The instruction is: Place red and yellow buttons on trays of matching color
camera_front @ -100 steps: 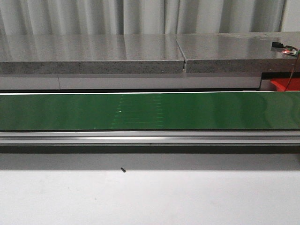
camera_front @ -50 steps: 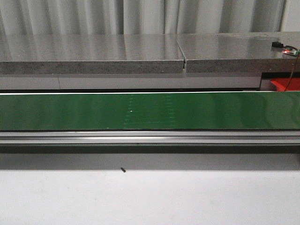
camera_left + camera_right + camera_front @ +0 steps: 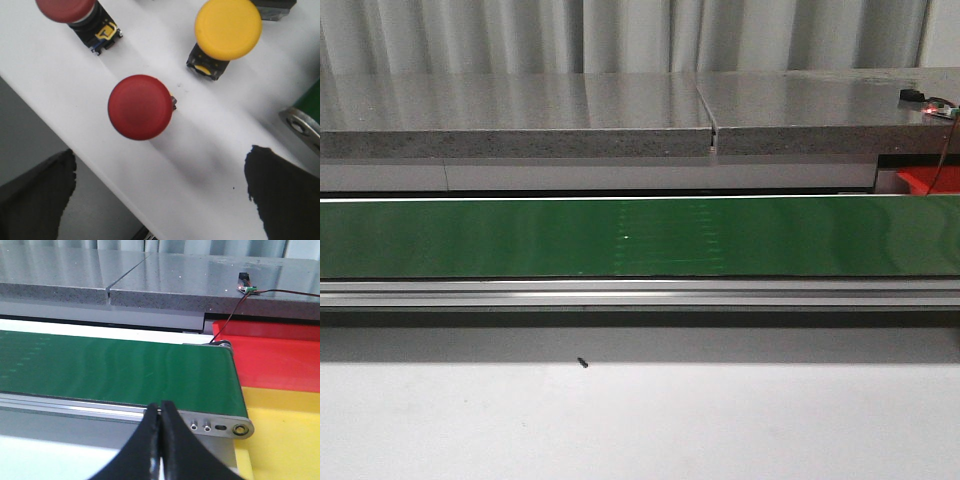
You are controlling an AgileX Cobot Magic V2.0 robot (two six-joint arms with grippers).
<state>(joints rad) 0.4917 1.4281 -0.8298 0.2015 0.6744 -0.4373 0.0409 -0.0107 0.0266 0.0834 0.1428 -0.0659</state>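
Note:
My left gripper would miss the red button [image 3: 140,107] if it closed now, because its fingers stop short of the button. It should lower about 4 cm and move about 4 cm across toward the button first, then close on it.
In the left wrist view a red button [image 3: 140,107] stands on a white surface [image 3: 200,165], with a second red button [image 3: 65,9] and a yellow button [image 3: 228,29] beyond it. My left gripper [image 3: 160,192] is open above the white surface, its dark fingers [image 3: 37,192] wide apart and nothing between them. The right wrist view shows my right gripper [image 3: 160,412] shut and empty near the green belt's [image 3: 115,370] end. A red tray [image 3: 280,357] and a yellow tray [image 3: 282,435] lie just past that end. No button or gripper shows in the front view.
A green conveyor belt [image 3: 640,238] with a metal rail [image 3: 640,292] crosses the front view. Behind it runs a grey stone counter [image 3: 520,110] carrying a small wired sensor [image 3: 245,285]. A small dark speck [image 3: 582,363] lies on the white table. The red tray's corner [image 3: 928,181] peeks in at the right.
The faint pattern and white dot on the green belt have shifted to the right. Nothing else in the front view has moved.

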